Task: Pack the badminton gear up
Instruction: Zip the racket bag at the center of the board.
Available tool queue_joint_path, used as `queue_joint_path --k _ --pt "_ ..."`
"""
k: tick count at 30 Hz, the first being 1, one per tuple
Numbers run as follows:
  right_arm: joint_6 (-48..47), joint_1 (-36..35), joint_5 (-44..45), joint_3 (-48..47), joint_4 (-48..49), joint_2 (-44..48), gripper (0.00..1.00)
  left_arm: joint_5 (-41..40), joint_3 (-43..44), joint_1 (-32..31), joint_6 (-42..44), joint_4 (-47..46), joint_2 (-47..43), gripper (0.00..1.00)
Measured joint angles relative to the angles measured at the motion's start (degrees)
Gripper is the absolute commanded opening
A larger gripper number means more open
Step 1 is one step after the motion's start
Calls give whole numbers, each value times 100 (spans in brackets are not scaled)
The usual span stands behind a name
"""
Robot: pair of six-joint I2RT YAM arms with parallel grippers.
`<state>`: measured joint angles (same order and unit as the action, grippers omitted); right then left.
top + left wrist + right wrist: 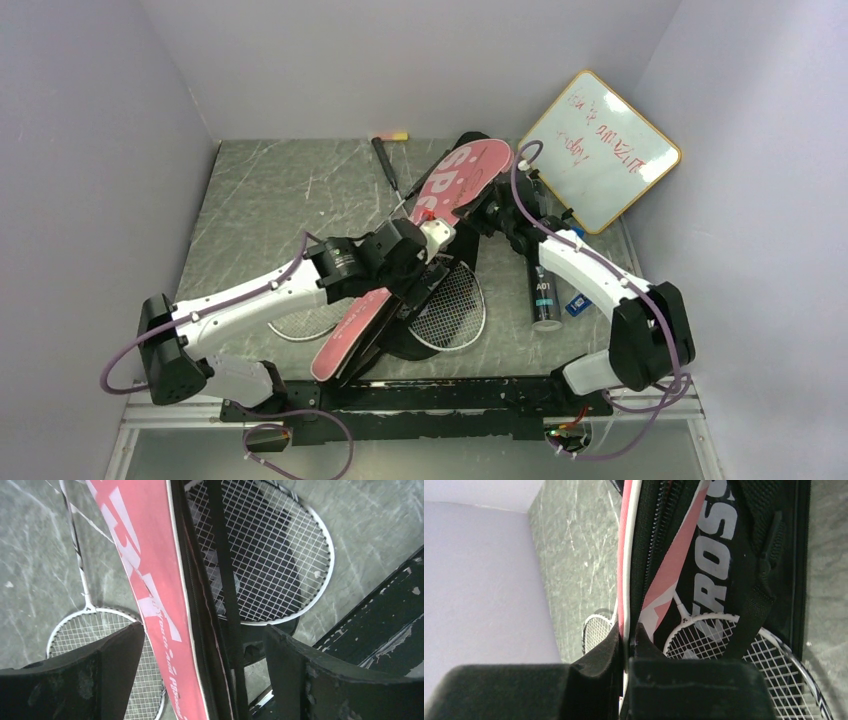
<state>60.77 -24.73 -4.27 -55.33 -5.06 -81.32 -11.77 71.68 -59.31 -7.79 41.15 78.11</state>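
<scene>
The pink cover (460,180) runs between my fingers, but they are above its white-piped edge. My left gripper should go lower before it closes.
The pink "SPORT" racket cover (460,180) slants from the back centre down toward the front rail. My right gripper (478,212) is shut on its white-piped edge (624,555), fingertips pinched together (628,635). Beside that edge lies the black "CROSSWAY" cover (719,565). My left gripper (420,270) stands open, its fingers (115,670) wide apart either side of the pink cover (145,565) without clamping it. A white-framed racket (450,310) (280,555) (734,645) lies on the black cover, partly under the pink one. A second racket head (305,322) (95,630) lies to its left. A dark tube (544,290) rests at the right.
A wood-framed whiteboard (600,150) leans against the back right wall. A small pink-yellow marker (388,136) lies at the back wall. A small blue object (578,303) sits beside the tube. The black mounting rail (430,395) (380,615) runs along the near edge.
</scene>
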Motion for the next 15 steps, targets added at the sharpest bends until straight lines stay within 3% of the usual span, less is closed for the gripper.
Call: queue_joint_path --k 7,12,15 --pt "297 -468 848 -424 -1054 278 0 -1058 623 -774 -435 348 334 96" --pt "407 -560 1012 -457 -1300 507 0 -1711 435 -1025 -866 457 592 96" --pt "439 -560 1043 -459 -1386 590 0 -1917 144 -1025 -1023 439 590 90"
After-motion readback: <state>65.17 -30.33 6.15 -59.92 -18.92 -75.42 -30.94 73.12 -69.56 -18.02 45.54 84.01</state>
